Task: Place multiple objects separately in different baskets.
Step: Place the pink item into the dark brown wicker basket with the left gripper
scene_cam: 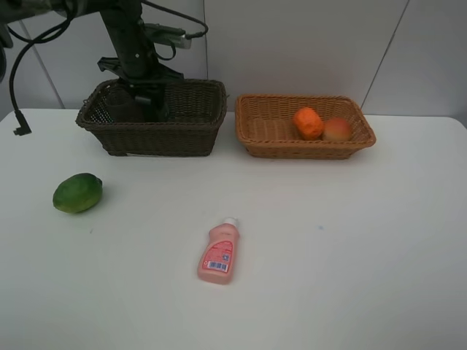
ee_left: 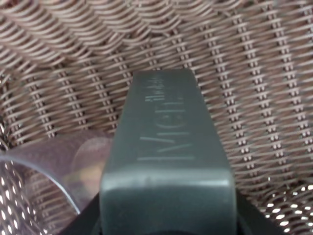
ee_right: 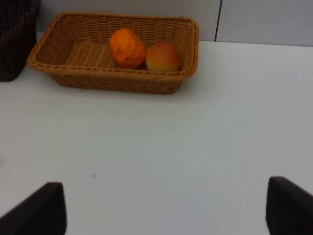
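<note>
In the left wrist view the pump bottle hangs over the dark brown basket's wicker bottom and would stand, so it is time to open my left gripper.
My left gripper (scene_cam: 149, 102) reaches down into the dark brown basket (scene_cam: 153, 135), shut on the dark green pump bottle (ee_left: 166, 147) just above the wicker floor. A translucent mauve cup (ee_left: 44, 166) lies beside the bottle in that basket. The light tan basket (scene_cam: 306, 149) holds the orange (scene_cam: 308, 123) and the peach (scene_cam: 336, 130). On the table lie the green round fruit (scene_cam: 77, 193) at the left and the pink white-capped bottle (scene_cam: 217, 253) in the middle. My right gripper (ee_right: 166, 215) is open above bare table, facing the tan basket (ee_right: 112, 81); it is outside the exterior high view.
The two baskets stand side by side at the back of the white table (scene_cam: 350, 255), close to the wall. A black cable (scene_cam: 18, 87) hangs at the far left. The dark basket's corner (ee_right: 17, 34) shows in the right wrist view.
</note>
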Controlling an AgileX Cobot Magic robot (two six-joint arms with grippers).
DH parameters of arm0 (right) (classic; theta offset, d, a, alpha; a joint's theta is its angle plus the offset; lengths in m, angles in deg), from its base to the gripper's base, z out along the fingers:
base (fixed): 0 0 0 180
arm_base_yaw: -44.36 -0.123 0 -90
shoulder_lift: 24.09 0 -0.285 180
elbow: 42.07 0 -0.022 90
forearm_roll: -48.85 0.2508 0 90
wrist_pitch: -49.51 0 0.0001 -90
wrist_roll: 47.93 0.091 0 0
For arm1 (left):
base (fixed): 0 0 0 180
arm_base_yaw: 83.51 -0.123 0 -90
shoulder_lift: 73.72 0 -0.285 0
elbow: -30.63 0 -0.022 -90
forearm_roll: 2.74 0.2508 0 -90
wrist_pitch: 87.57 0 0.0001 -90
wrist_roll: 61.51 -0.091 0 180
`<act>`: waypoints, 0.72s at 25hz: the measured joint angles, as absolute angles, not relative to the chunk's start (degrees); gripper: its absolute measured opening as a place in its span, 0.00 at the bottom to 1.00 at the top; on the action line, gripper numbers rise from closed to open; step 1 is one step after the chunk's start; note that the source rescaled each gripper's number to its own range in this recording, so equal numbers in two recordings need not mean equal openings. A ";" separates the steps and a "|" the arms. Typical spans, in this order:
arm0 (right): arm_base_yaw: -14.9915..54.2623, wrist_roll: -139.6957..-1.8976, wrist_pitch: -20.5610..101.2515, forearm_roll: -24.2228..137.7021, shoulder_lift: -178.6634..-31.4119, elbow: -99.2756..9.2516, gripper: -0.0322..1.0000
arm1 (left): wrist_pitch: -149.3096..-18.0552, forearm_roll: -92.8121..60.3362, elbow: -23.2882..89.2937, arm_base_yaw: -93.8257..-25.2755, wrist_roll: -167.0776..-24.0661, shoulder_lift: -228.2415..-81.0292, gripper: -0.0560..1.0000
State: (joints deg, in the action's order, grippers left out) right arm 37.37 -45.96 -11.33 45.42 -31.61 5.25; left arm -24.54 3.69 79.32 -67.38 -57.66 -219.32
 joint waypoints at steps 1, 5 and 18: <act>37.37 -45.96 -11.33 45.42 -31.61 5.25 0.67 | -24.98 3.64 79.32 -67.38 -57.66 -219.32 0.53; 37.37 -45.96 -11.33 45.42 -31.61 5.25 0.67 | -25.80 3.60 79.32 -67.38 -58.34 -219.43 0.53; 37.37 -45.96 -11.33 45.42 -31.61 5.25 0.67 | -29.11 5.88 79.50 -67.38 -61.51 -219.48 0.87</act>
